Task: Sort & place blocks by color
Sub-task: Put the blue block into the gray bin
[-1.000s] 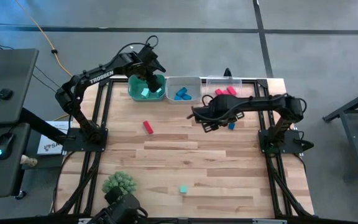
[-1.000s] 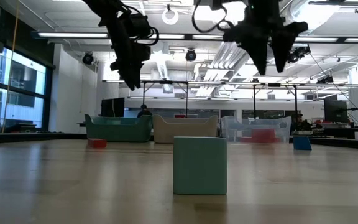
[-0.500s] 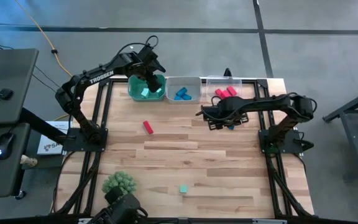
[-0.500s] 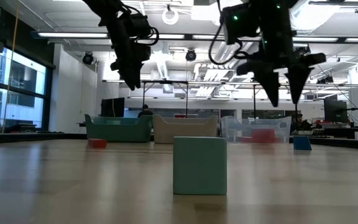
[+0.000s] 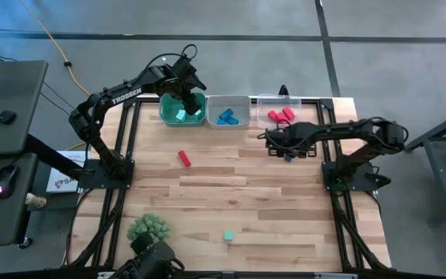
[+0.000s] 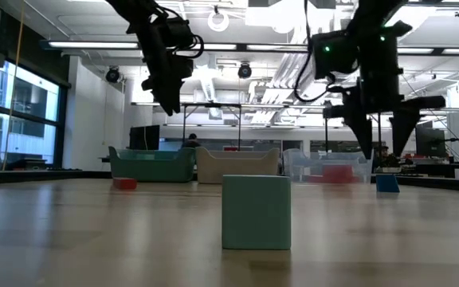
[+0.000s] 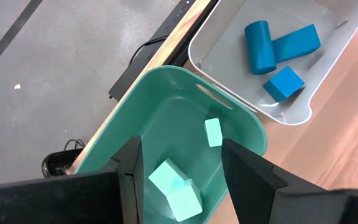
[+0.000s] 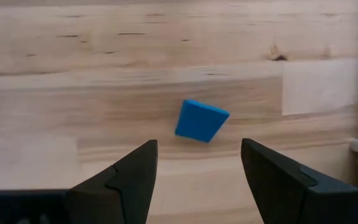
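My right gripper grabs the blue block's two opposite sides next, to sort it into the white bin (image 5: 228, 112) among the other blue blocks.
A blue block (image 8: 201, 120) lies flat on the wooden table near its right edge (image 5: 288, 158). My right gripper (image 8: 199, 144) hangs open above it, pointing down, clear of it and of the table (image 6: 385, 143). My left gripper (image 7: 182, 146) stands open and empty over the teal bin (image 7: 241, 127), where three teal blocks (image 7: 176, 186) lie. A red block (image 5: 183, 158) rests left of centre and a teal cube (image 5: 228, 235) near the front edge (image 6: 256, 211).
Three bins line the far edge: the teal bin (image 5: 183, 108), a white bin (image 5: 228, 112) holding blue blocks and a clear bin (image 5: 281, 113) holding red blocks. A green spiky plant ball (image 5: 149, 227) sits at the front left. Bare wood lies between the loose blocks.
My right gripper has moved toward the table's right edge and down, rolling about its own axis as it went, and now hangs over the blue block. Its fingers stay open. The blocks lie where they were.
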Robot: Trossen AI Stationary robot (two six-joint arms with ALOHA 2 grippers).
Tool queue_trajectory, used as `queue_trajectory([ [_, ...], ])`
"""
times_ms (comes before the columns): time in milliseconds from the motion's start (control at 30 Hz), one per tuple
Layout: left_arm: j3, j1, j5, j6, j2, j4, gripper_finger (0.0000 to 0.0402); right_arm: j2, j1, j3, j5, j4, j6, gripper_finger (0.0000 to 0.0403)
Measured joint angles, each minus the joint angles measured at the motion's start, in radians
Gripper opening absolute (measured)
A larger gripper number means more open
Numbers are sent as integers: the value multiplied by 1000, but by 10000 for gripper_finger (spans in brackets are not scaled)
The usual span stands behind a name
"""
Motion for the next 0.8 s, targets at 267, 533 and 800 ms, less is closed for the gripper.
queue_trajectory([
  [267, 0, 0, 0, 0, 0, 1, 136, -23, -15, -115, 6, 111, 66, 222],
  [533, 0, 0, 0, 0, 0, 19, 136, -21, -15, -206, 24, 256, 95, 222],
  [800, 0, 0, 0, 0, 0, 25, 136, -21, -15, -259, 50, 330, 125, 209],
])
